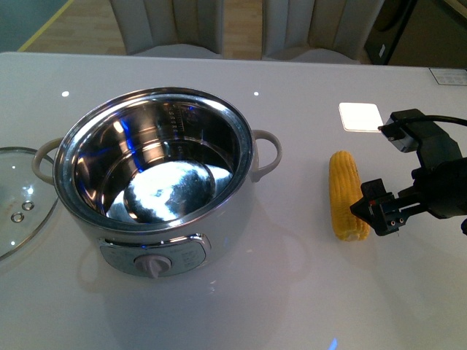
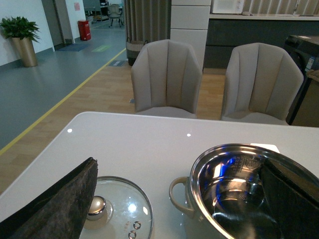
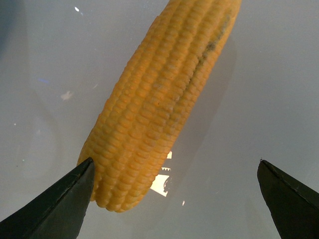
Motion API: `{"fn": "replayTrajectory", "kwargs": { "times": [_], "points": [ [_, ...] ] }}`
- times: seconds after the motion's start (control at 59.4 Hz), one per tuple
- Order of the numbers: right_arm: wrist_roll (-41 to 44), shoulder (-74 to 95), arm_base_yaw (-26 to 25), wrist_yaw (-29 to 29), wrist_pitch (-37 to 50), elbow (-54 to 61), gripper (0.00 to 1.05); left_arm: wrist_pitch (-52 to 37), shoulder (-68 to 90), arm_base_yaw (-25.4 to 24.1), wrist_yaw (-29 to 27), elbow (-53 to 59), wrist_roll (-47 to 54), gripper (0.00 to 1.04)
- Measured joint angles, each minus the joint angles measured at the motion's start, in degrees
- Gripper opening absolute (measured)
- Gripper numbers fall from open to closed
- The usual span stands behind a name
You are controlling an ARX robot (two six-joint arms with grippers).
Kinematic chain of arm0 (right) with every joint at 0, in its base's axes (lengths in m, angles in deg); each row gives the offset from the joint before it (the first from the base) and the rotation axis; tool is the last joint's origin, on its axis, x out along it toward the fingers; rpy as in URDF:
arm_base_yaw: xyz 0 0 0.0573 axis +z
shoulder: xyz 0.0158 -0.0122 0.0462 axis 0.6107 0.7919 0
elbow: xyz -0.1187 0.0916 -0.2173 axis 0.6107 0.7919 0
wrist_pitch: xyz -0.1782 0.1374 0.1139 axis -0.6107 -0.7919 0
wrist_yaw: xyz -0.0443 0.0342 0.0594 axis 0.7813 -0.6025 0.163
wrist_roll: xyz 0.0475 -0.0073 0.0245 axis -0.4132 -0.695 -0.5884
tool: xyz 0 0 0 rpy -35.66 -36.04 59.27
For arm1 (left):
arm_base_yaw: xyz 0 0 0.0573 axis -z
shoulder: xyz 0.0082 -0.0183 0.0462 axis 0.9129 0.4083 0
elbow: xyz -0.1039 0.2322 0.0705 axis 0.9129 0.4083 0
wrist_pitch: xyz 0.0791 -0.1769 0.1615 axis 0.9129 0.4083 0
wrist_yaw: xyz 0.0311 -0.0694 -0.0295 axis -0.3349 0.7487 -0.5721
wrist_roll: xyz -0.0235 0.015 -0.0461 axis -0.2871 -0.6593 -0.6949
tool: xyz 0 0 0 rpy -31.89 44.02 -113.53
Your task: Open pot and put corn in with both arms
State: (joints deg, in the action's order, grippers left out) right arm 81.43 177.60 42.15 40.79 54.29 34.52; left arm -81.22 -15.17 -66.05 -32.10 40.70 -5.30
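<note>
My right gripper will put the yellow cob into the open pot, so it will first grab the cob by its tapered end (image 3: 118,190).
The white pot (image 1: 157,179) stands open at centre left, its steel bowl empty; it also shows in the left wrist view (image 2: 234,194). The yellow corn (image 1: 346,194) lies on the table to the pot's right. My right gripper (image 1: 379,210) is open just beside the cob's near end. In the right wrist view the corn (image 3: 159,99) lies by one fingertip (image 3: 65,199), with the gripper (image 3: 177,196) spread wide above the table. My left gripper (image 2: 184,199) is open and empty, out of the front view, high above the table.
The glass lid (image 1: 18,197) lies flat on the table left of the pot, its knob (image 2: 96,206) up. A small white square pad (image 1: 360,116) lies behind the corn. Two chairs (image 2: 167,79) stand beyond the table's far edge.
</note>
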Motion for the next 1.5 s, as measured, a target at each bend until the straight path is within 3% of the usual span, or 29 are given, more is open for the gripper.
{"fn": "replayTrajectory", "kwargs": {
  "times": [0.371, 1.011, 1.095, 1.179, 1.297, 1.499],
  "points": [
    [4.92, 2.71, 2.51, -2.89, -7.06, -4.70, 0.96, 0.00, 0.00, 0.00, 0.00, 0.00, 0.00, 0.98],
    [6.21, 7.37, 3.74, -0.72, -10.25, -9.49, 0.96, 0.00, 0.00, 0.00, -0.02, 0.00, 0.00, 0.98],
    [6.21, 7.58, 3.76, -0.59, -10.25, -9.64, 0.86, 0.00, 0.00, 0.00, -0.02, 0.00, 0.00, 0.98],
    [6.23, 7.63, 3.78, -0.46, -10.25, -9.64, 0.65, 0.00, 0.00, 0.00, 0.00, 0.00, 0.00, 0.98],
    [6.32, 7.63, 3.80, -0.48, -10.25, -9.64, 0.48, 0.00, 0.00, 0.00, 0.00, 0.00, 0.00, 0.98],
    [7.13, 7.50, 3.82, -0.50, -9.44, -8.92, 0.35, 0.00, 0.00, 0.00, 0.00, 0.00, 0.00, 0.98]
  ]
}}
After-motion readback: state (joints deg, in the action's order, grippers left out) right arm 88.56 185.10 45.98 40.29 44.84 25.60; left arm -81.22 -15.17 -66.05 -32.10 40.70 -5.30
